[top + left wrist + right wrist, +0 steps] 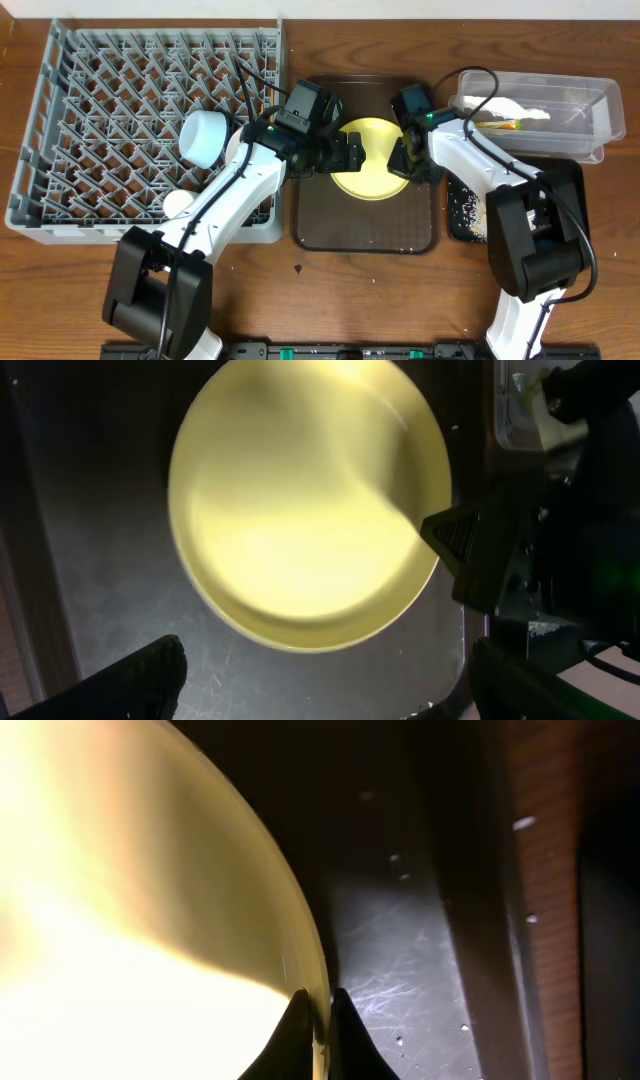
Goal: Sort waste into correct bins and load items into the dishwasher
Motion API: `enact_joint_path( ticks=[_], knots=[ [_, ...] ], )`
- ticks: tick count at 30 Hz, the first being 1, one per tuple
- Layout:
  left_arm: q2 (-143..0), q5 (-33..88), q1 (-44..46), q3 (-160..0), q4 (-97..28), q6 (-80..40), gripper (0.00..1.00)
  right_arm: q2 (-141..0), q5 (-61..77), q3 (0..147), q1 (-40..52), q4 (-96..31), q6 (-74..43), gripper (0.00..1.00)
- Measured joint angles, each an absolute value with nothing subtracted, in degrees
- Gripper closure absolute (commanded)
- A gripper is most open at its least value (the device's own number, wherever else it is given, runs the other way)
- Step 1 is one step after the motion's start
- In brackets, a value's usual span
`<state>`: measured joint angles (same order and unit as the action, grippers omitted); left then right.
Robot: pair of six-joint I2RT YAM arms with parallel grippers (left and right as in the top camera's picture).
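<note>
I should grab the plate's free rim (335, 178) next with my left gripper, opposite my right gripper. Then the plate can go on edge into the dish rack (60, 120).
The round yellow plate (372, 165) lies on the dark brown serving tray (365, 235). My right gripper (405, 160) is shut on the plate's right rim; the right wrist view shows its fingers (320, 1020) pinching the plate's edge (150, 920). My left gripper (345, 152) is open and empty at the plate's left side. In the left wrist view its fingers (325, 680) stand wide apart just short of the plate (300, 510). The light blue bowl (205, 135) and a small white cup (178, 203) sit in the grey dish rack (60, 120). The chopsticks are out of view.
The clear tub (590, 100) at the back right holds the white napkin (520, 108) and the snack wrapper (500, 124). The black tray (465, 210) with rice scraps lies right of the brown tray, partly under my right arm.
</note>
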<state>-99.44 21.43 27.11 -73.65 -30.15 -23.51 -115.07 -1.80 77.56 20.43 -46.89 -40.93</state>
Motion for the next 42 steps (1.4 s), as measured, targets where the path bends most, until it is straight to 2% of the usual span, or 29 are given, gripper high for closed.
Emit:
enact_joint_path(
  ticks=[6,12,18,24,37,42],
  knots=[
    [-99.4,21.8,27.1,-73.6,-30.8,-23.5,0.10,-113.5,3.3,76.6,19.3,-48.0,-31.5,0.99],
    [-99.4,22.0,27.1,-73.6,-31.7,-23.5,0.09,-112.2,9.7,76.4,14.1,-48.1,-22.9,0.99],
    [-99.4,22.0,27.1,-73.6,-32.4,-23.5,0.09,-112.2,21.8,76.3,7.9,-47.2,-12.9,0.99],
    [-99.4,22.9,27.0,-73.6,-32.3,-23.7,0.09,-112.2,31.2,76.3,5.7,-47.1,-5.8,0.99],
    [-99.4,38.6,18.7,-73.6,-32.4,-25.7,0.09,-112.2,42.4,76.3,2.7,-47.5,-0.3,0.99],
    [-99.4,42.2,18.1,-73.6,-32.4,-25.8,0.09,-112.1,44.5,76.3,2.7,-47.5,0.6,0.99]
  ],
)
